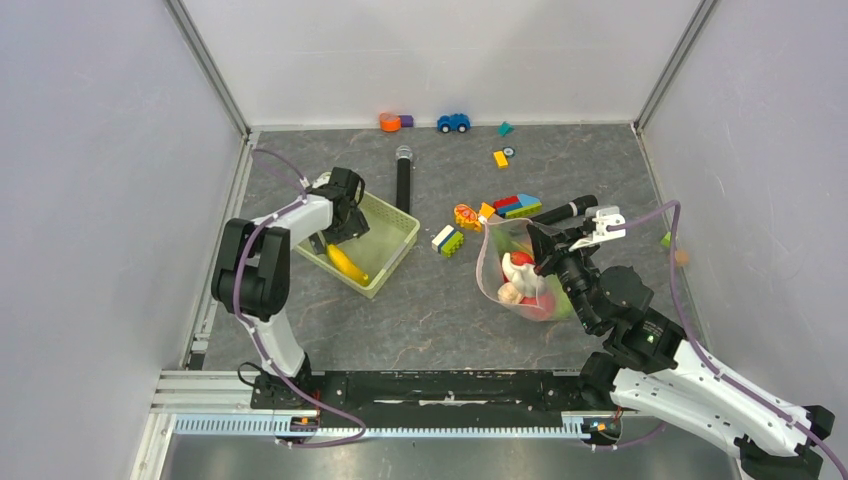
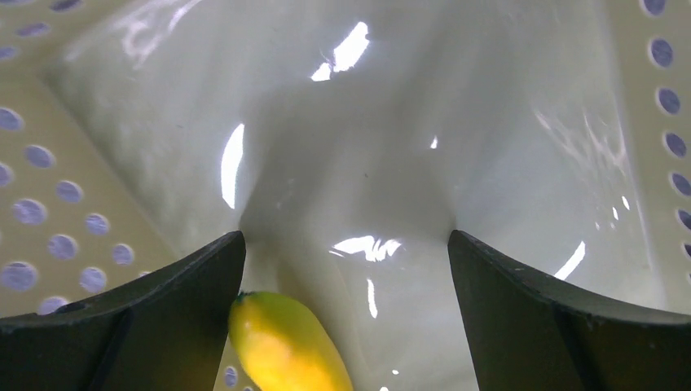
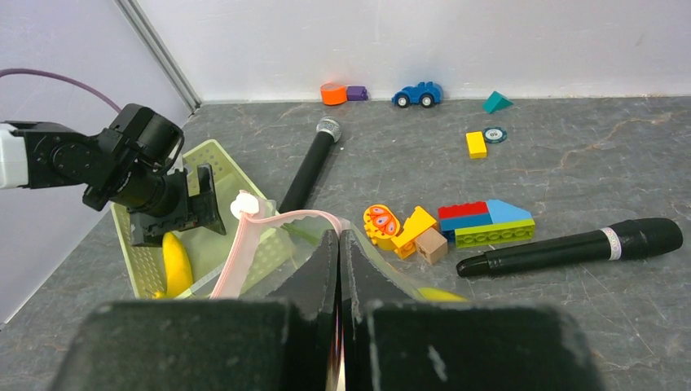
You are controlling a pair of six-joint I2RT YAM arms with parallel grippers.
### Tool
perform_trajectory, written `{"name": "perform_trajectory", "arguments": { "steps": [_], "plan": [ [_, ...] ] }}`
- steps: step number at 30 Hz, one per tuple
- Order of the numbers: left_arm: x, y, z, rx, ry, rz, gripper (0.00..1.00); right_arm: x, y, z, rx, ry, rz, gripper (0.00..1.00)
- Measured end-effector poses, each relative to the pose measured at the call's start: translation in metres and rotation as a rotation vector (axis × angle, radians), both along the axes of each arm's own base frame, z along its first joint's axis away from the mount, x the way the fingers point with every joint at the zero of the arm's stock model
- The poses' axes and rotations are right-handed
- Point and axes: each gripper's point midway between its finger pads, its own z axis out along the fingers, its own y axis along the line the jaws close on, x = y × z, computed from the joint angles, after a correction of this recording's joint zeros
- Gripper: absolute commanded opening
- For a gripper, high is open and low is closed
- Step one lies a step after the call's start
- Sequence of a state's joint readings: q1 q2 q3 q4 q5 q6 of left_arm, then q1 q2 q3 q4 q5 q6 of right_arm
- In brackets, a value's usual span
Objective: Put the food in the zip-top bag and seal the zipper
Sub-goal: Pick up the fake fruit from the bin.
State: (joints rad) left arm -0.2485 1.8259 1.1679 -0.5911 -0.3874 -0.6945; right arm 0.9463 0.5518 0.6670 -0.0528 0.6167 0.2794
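Note:
Next, my left gripper grabs the banana (image 1: 347,263) across its width near the banana's end beside the gripper, so the banana's long body stays free to enter the bag.
The clear zip-top bag (image 1: 520,265) stands right of centre with red, white and green toy food (image 1: 520,278) inside. Its pale pink zipper strip (image 3: 244,244) arcs up in the right wrist view. My right gripper (image 1: 545,248) is shut on the bag's edge (image 3: 383,257) and holds its mouth up. My left gripper (image 1: 335,235) is open inside the pale green basket (image 1: 392,240). The yellow banana (image 1: 347,263) lies on the basket floor; in the left wrist view the banana (image 2: 285,346) sits against the left finger (image 2: 147,318).
Two black microphones (image 1: 403,180) (image 1: 562,211) lie on the table. Coloured blocks (image 1: 517,206), an orange toy (image 1: 466,216) and a block (image 1: 447,240) lie between basket and bag. A blue car (image 1: 453,123) and small pieces sit by the back wall.

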Motion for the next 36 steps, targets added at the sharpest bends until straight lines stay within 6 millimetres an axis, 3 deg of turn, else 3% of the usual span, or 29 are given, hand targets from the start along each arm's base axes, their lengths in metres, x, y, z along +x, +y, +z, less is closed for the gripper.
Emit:
{"name": "perform_trajectory", "arguments": {
  "steps": [10,16,28,32,36],
  "plan": [
    [-0.003,-0.022,0.000,-0.126,-0.049,-0.034,0.95,0.000,-0.002,0.000,0.002,0.000,-0.009,0.00],
    [-0.018,-0.028,0.001,-0.143,-0.039,-0.057,0.88,0.000,-0.002,0.001,0.003,-0.001,-0.010,0.00],
    [-0.034,-0.030,0.013,-0.144,-0.050,-0.071,0.39,0.000,-0.002,0.001,0.003,-0.001,-0.010,0.00],
    [-0.036,-0.032,0.013,-0.144,-0.047,-0.078,0.34,0.000,-0.002,0.001,0.003,-0.001,-0.010,0.00],
    [-0.036,-0.034,0.013,-0.144,-0.047,-0.081,0.19,0.000,-0.002,0.001,0.005,-0.003,-0.010,0.00]
  ]
}}
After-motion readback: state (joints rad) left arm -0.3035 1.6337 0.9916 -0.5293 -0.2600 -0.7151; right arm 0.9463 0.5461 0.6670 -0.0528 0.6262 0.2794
